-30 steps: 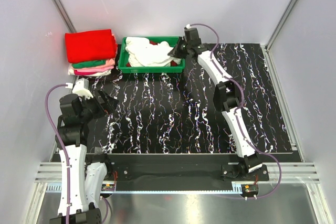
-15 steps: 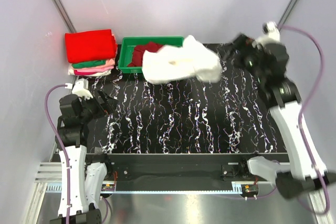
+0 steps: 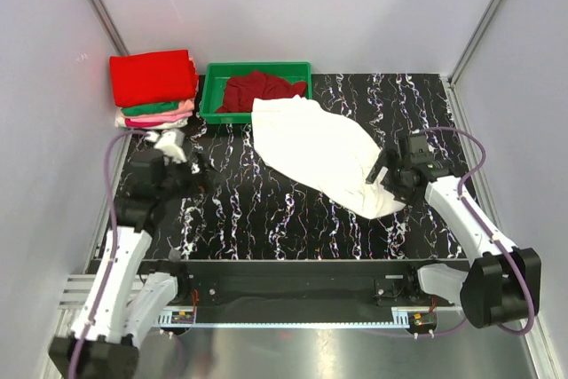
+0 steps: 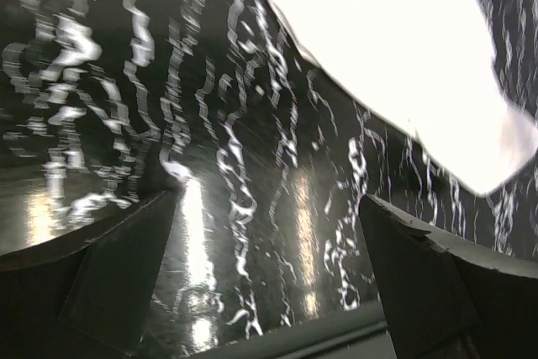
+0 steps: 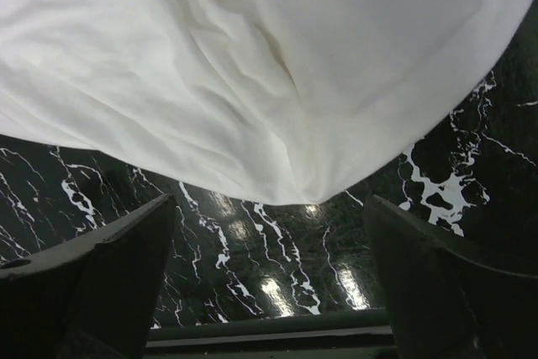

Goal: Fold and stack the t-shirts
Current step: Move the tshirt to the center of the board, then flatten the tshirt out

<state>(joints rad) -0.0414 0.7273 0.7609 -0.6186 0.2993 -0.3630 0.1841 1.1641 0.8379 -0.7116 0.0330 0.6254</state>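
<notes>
The left gripper pinches the white t-shirt (image 3: pixel 318 150) by its outer edge (image 3: pixel 265 159) next, leaving the rest free for my right gripper to help spread it for folding.
A white t-shirt (image 3: pixel 318 150) lies crumpled and spread on the black marbled table, running from the tray's front down to the right. My right gripper (image 3: pixel 382 170) stands open just at its lower right edge; in the right wrist view the white t-shirt (image 5: pixel 269 65) fills the top and nothing sits between the jaws of the right gripper (image 5: pixel 269 283). My left gripper (image 3: pixel 202 177) hovers open over bare table at the left. In its wrist view, the left gripper (image 4: pixel 269 275) is empty and the white t-shirt (image 4: pixel 395 56) lies far ahead. A red t-shirt (image 3: pixel 257 90) is bunched in the tray.
The green plastic tray (image 3: pixel 231 118) stands at the back centre. A stack of folded shirts (image 3: pixel 153 86), red on top with green and pink below, sits at the back left corner. White walls close in the table on three sides.
The right arm pulled the white t-shirt out of the tray, swung it over the table and let go. It now lies spread out. The left arm moved slightly right.
</notes>
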